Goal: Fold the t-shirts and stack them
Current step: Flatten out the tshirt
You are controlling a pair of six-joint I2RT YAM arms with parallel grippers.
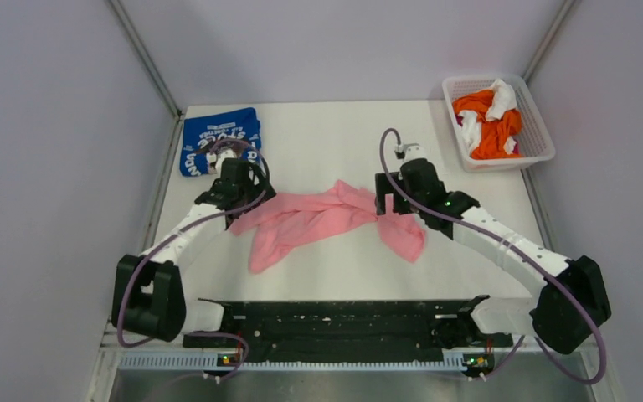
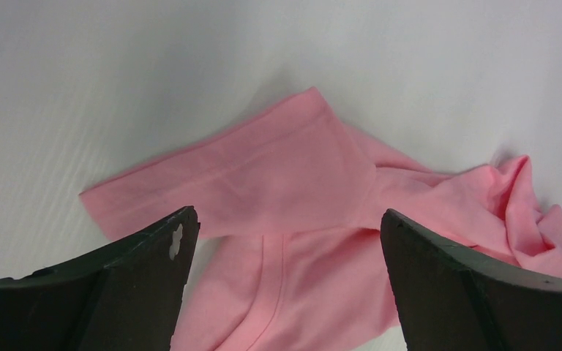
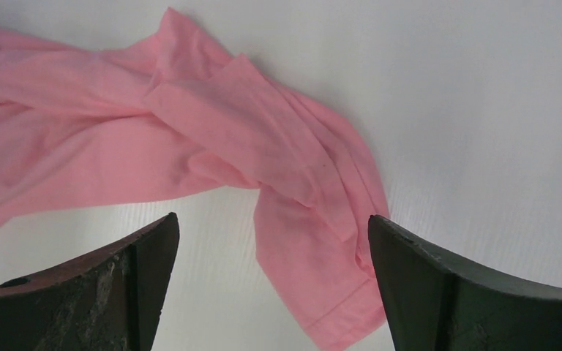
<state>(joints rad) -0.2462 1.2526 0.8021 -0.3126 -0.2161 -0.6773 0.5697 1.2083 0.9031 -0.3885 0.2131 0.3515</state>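
I should next grab the sleeve of the pink t-shirt (image 1: 318, 219) opposite my right gripper's end with my left gripper. Then the shirt can be spread for folding.
A light pink t-shirt (image 1: 318, 219) lies crumpled and stretched out across the middle of the table. A royal blue t-shirt (image 1: 218, 134) with white lettering lies folded at the far left. My left gripper (image 1: 247, 201) is open over the pink shirt's left end; in the left wrist view its jaws (image 2: 285, 241) stand wide apart over a sleeve (image 2: 249, 175). My right gripper (image 1: 391, 205) is open over the shirt's right end; in the right wrist view (image 3: 271, 248) a pink sleeve (image 3: 315, 241) lies between its fingers. Neither gripper holds cloth.
A white lattice basket (image 1: 536, 138) stands at the far right, holding orange and white cloth (image 1: 490, 117). Grey walls close in the table at the left, back and right. A black rail (image 1: 343, 322) runs along the near edge.
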